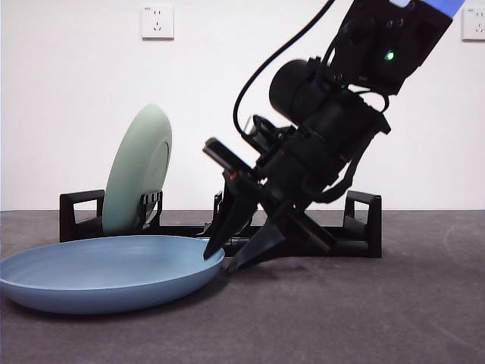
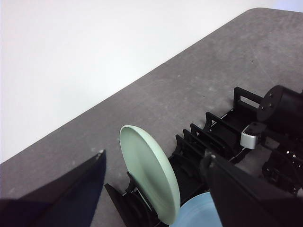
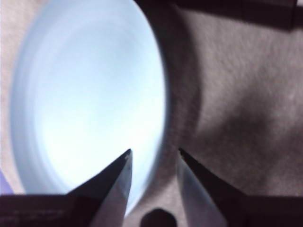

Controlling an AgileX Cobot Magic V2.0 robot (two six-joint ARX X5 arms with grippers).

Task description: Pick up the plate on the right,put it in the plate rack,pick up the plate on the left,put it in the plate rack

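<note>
Next, my right gripper grabs the flat-lying blue plate by its thin rim [image 1: 217, 258] to pick it up, since its round body [image 1: 114, 265] is far wider than the fingertips.
A blue plate [image 1: 98, 273] [image 3: 90, 94] lies flat on the table at the front left. My right gripper [image 1: 218, 263] [image 3: 154, 152] slants down to the plate's right rim and is open, one jaw over the plate's inside and the other just outside the rim. A pale green plate [image 1: 140, 167] [image 2: 151, 175] stands on edge near the left end of the black plate rack [image 1: 364, 220] [image 2: 218, 132]. My left gripper [image 2: 154, 154] is open and hangs high above the rack, holding nothing; a sliver of the blue plate [image 2: 199, 213] shows below it.
The rack runs across the table behind the blue plate, with a squared loop handle at each end. The right arm's dark body [image 2: 279, 118] leans over the rack's right half. A white wall with a socket [image 1: 157, 21] stands behind the grey table [image 1: 364, 318].
</note>
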